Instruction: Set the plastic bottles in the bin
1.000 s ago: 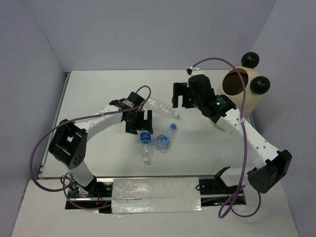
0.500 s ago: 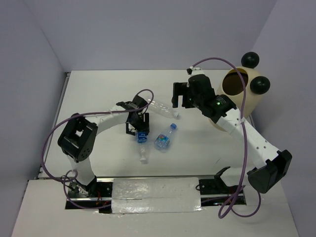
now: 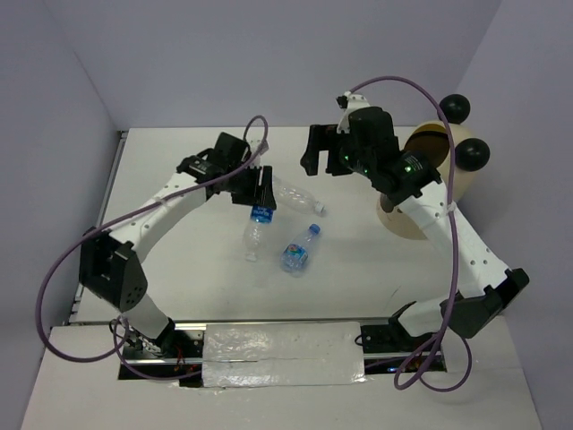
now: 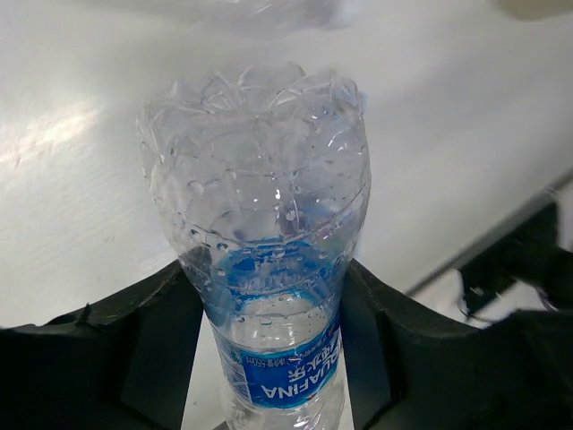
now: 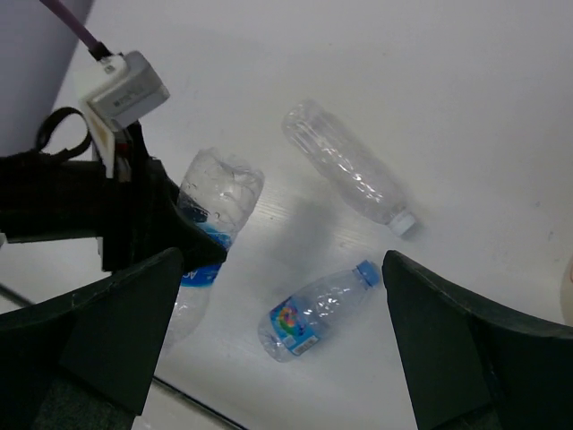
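My right gripper grabs the blue-label bottle by its free base (image 5: pixel 226 178) next, which leaves the cap end to enter the bin first.
My left gripper (image 3: pixel 258 191) is shut on a clear plastic bottle with a blue label (image 3: pixel 253 235) and holds it tilted above the table, cap end hanging down. In the left wrist view the bottle (image 4: pixel 269 269) fills the gap between the black fingers (image 4: pixel 152 349). A label-less bottle (image 3: pixel 294 196) and a blue-capped bottle (image 3: pixel 300 249) lie on the table. My right gripper (image 3: pixel 313 161) hovers open over them; its wrist view shows the label-less one (image 5: pixel 345 166), the blue-capped one (image 5: pixel 322 309) and the held one (image 5: pixel 215 202). The cream bin (image 3: pixel 453 136) with black ears stands at the right.
A metal rail (image 3: pixel 98 224) runs along the table's left edge. A foil-covered plate (image 3: pixel 282 354) lies between the arm bases at the near edge. Purple cables loop over both arms. Walls close in the back and both sides.
My left gripper has shut on the blue-label bottle and carried it up and toward the back. The right arm has risen slightly; its gripper stays open.
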`<state>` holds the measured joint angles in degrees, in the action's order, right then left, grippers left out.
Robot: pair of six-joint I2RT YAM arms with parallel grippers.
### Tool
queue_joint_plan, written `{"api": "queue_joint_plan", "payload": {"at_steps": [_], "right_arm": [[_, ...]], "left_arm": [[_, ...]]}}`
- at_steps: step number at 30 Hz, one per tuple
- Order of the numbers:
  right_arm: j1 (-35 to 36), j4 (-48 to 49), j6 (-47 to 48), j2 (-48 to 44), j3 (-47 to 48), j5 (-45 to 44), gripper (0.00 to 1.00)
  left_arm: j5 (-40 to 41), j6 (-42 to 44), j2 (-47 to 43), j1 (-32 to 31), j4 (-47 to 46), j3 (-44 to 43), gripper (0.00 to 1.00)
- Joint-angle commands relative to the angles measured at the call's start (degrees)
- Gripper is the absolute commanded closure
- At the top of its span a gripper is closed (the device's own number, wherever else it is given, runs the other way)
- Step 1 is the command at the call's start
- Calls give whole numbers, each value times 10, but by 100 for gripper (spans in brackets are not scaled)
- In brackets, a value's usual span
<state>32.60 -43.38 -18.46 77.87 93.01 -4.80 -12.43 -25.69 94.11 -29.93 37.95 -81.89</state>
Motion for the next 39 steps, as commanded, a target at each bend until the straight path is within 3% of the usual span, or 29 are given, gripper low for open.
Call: {"api": "queue_joint_plan", "payload": {"at_steps": [1, 6, 12, 18, 33, 36, 37, 38, 39], "right_arm": [[-3, -35, -2, 22, 62, 76, 0], [-26, -44, -51, 67, 131, 138, 0], [-33, -23, -90, 92, 138, 220, 0], [-33, 28, -136, 96, 84, 279, 0], [-26, 84, -184, 104, 6, 332, 2], [-26, 99, -192, 103, -3, 341, 10], [-26, 99, -192, 103, -3, 343, 18], [-26, 101, -192, 102, -3, 342, 22], [-26, 101, -193, 100, -2, 338, 32]], "left_arm": [[-167, 65, -51, 25, 5, -44, 34], [-331, 56, -67, 57, -65, -55, 34], [-425, 40, -62, 59, -95, -68, 35], [-430, 30, -68, 59, -110, -64, 35], [-413, 31, -63, 59, -107, -62, 33], [-410, 31, -64, 59, -104, -63, 32], [-409, 33, -64, 59, -103, -64, 30], [-407, 35, -63, 59, -98, -66, 27], [-404, 36, -63, 59, -96, -68, 14]]}}
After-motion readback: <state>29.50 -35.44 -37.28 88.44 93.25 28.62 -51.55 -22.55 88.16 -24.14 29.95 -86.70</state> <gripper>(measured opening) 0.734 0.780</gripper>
